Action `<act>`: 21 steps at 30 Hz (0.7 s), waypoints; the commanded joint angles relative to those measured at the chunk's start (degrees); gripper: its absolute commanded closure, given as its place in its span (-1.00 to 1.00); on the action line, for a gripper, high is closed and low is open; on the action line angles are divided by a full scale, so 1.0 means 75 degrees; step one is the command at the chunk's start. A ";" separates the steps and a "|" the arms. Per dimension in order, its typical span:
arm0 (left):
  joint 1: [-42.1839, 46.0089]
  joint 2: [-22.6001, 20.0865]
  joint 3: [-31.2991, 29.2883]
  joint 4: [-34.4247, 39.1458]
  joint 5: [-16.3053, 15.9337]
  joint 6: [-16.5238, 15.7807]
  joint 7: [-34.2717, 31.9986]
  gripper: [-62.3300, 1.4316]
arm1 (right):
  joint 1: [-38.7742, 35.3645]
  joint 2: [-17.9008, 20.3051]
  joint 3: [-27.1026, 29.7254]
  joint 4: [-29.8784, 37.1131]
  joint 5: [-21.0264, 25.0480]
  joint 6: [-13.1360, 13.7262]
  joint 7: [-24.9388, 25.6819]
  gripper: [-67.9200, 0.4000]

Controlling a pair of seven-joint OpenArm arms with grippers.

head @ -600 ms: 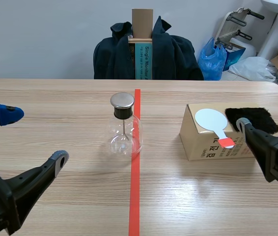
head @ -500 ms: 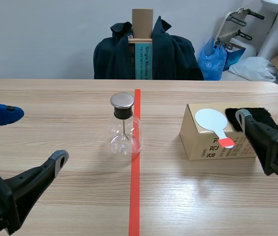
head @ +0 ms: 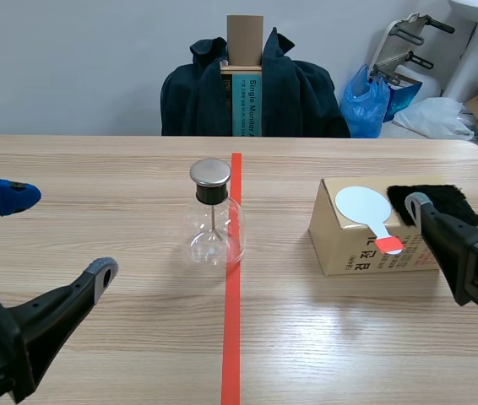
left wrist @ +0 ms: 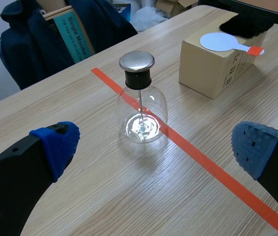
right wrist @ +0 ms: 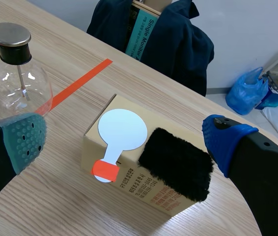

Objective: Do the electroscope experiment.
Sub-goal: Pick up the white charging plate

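My right gripper grabs the white paddle by its orange-red handle (head: 389,245) next, to do the electroscope (head: 214,221) experiment.
The electroscope (head: 214,221), a clear glass flask with a metal cap and a rod inside, stands upright at mid-table beside the red tape line. My left gripper (head: 57,234) is open at the near left, well short of it; in the left wrist view the flask (left wrist: 141,105) is ahead of the left gripper (left wrist: 154,145). A cardboard box (head: 340,245) on the right carries a white paddle (head: 362,204) with an orange-red handle and a black fur pad (head: 450,201). My right gripper (right wrist: 124,140) hangs open above the paddle (right wrist: 122,129) and fur (right wrist: 176,169); it holds nothing.
The red tape line (head: 232,295) runs down the table's middle. A chair draped with a dark jacket (head: 252,93) and holding boxes stands behind the far edge. Bags and cartons (head: 366,101) lie off the table at the back right.
My right gripper has shifted slightly away from me, over the box's fur end. The left gripper and the flask have not moved.
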 commanded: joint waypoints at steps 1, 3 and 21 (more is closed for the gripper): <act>-0.0009 -0.0017 -0.0041 0.0157 -0.0085 -0.0012 -0.0105 -1.00 | 0.0009 0.0020 0.0079 0.0058 0.0079 -0.0026 0.0137 -1.00; -0.0009 -0.0017 -0.0041 0.0157 -0.0085 -0.0012 -0.0105 -1.00 | 0.0009 0.0020 0.0079 0.0058 0.0079 -0.0026 0.0140 -1.00; -0.0009 -0.0017 -0.0041 0.0157 -0.0085 -0.0012 -0.0102 -1.00 | 0.0055 0.0026 0.0364 0.0058 -0.1230 -0.0201 0.0458 -1.00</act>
